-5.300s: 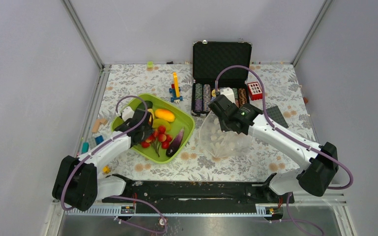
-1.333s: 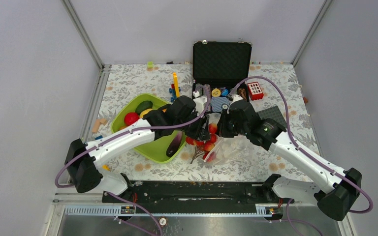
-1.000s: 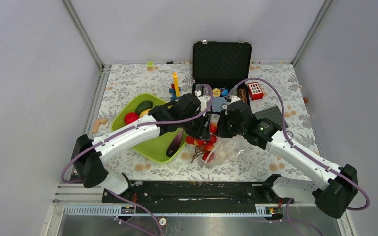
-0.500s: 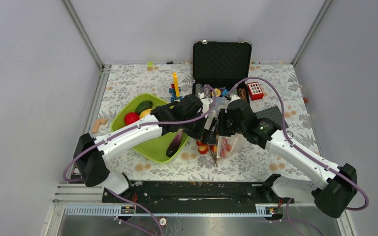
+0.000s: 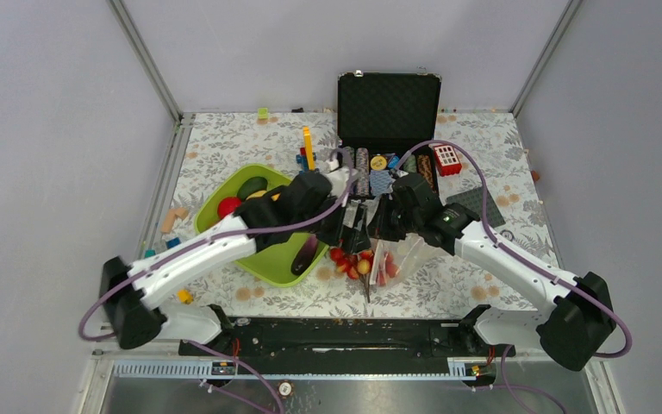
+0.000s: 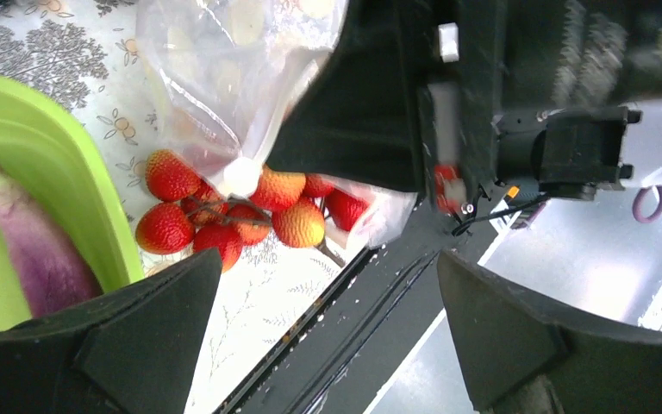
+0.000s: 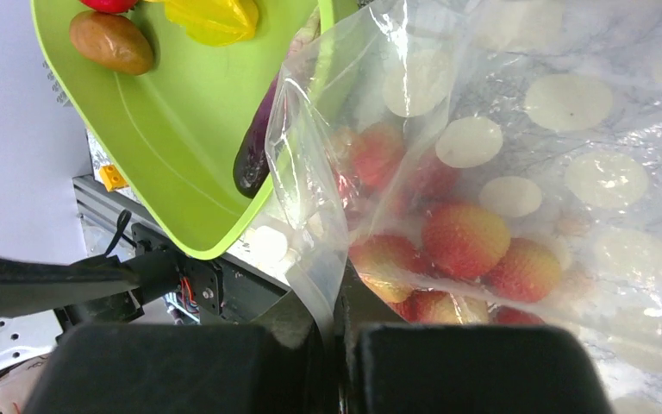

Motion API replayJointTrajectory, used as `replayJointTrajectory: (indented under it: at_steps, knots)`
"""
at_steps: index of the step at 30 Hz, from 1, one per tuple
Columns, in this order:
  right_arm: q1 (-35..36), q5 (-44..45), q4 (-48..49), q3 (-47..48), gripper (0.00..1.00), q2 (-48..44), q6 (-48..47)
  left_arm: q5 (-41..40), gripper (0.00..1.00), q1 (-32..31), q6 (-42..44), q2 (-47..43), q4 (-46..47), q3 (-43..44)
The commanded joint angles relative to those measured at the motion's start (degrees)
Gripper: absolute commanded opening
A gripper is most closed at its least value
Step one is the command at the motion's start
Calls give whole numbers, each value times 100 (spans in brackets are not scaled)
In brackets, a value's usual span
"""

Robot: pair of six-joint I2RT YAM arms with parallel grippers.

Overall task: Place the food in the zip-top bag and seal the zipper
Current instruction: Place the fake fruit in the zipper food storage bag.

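Note:
I should next pick up the bunch of berries with my left gripper by an outer berry clear of the bag's rim, so that the other berries can go in first.
A bunch of small red berries (image 5: 349, 260) lies on the table at the mouth of the zip-top bag (image 5: 401, 257), some of it under the dotted plastic. My left gripper (image 5: 350, 229) hangs open well above the berries (image 6: 224, 220), with nothing between its fingers (image 6: 138, 336). My right gripper (image 7: 338, 362) is shut on the bag's rim (image 7: 310, 259) and holds that edge up; berries (image 7: 461, 246) show through the plastic. More food sits in the lime-green tray (image 5: 250, 250): a purple eggplant (image 5: 307, 254), a red piece (image 5: 229, 207), a dark green piece (image 5: 252, 185) and a yellow piece (image 7: 211, 17).
An open black case (image 5: 388, 108) with rows of poker chips (image 5: 355, 162) stands behind the grippers. A red toy (image 5: 446, 157), a yellow and blue toy (image 5: 308, 151) and a dark flat plate (image 5: 487, 203) lie near it. Small blocks (image 5: 172, 220) lie left of the tray.
My left gripper opened and let go of the berry bunch, which dropped to the table at the bag's mouth, then drew back a little. The right gripper kept hold of the bag, which now hangs narrower.

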Motion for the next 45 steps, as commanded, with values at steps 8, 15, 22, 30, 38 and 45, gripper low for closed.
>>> replayJointTrajectory:
  at_steps: [8,15,22,30,38,45]
  knots:
    - [-225,-169,101,-37,0,-74,86,243,97,-32,-1816,-1474,1484,-2772]
    - [-232,-275,100,-108,0,-144,197,-119,79,-42,-2697,-604,2966,-3009]
    - [-250,-272,109,-153,0,-265,237,-231,66,-49,-2747,200,3179,-2736]
    - [-284,-305,102,-179,0,-315,243,-388,55,-77,-2498,833,2977,-2557]
    - [-292,-312,99,-239,0,-450,255,-511,42,-80,-2553,1261,2997,-2388]
    - [-297,-393,100,-310,0,-495,264,-902,42,-71,-2172,1406,2481,-1846]
